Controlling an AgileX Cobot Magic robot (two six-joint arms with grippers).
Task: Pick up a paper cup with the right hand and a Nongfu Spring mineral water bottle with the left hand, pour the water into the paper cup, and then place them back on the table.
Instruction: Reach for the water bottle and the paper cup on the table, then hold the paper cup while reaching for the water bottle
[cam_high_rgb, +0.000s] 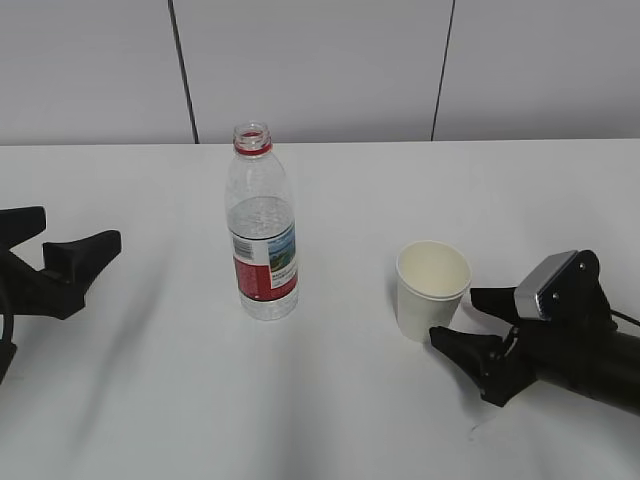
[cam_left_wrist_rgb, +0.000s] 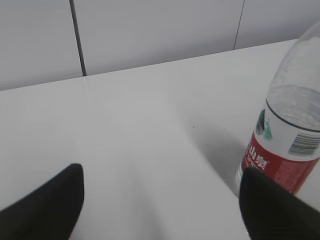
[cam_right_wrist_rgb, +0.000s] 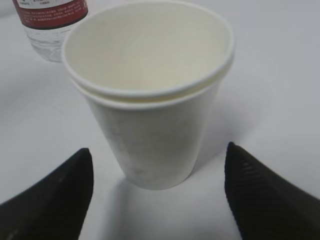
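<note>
I will next grab the paper cup by its lower side with my right gripper, so the paper cup's opening stays free to catch the water.
The Nongfu Spring mineral water bottle stands upright and uncapped on the white table, with clear water filling most of it. My left gripper hangs open well to its left, empty. In the left wrist view the bottle sits just beyond the right finger of the left gripper. The white paper cup stands upright and empty to the right. My right gripper is open just to the right of it. In the right wrist view the cup stands between the spread fingers of the right gripper, untouched.
A pale panelled wall rises behind the table's far edge. The bottle's base shows beyond the cup in the right wrist view. White tabletop lies between the bottle and the cup.
</note>
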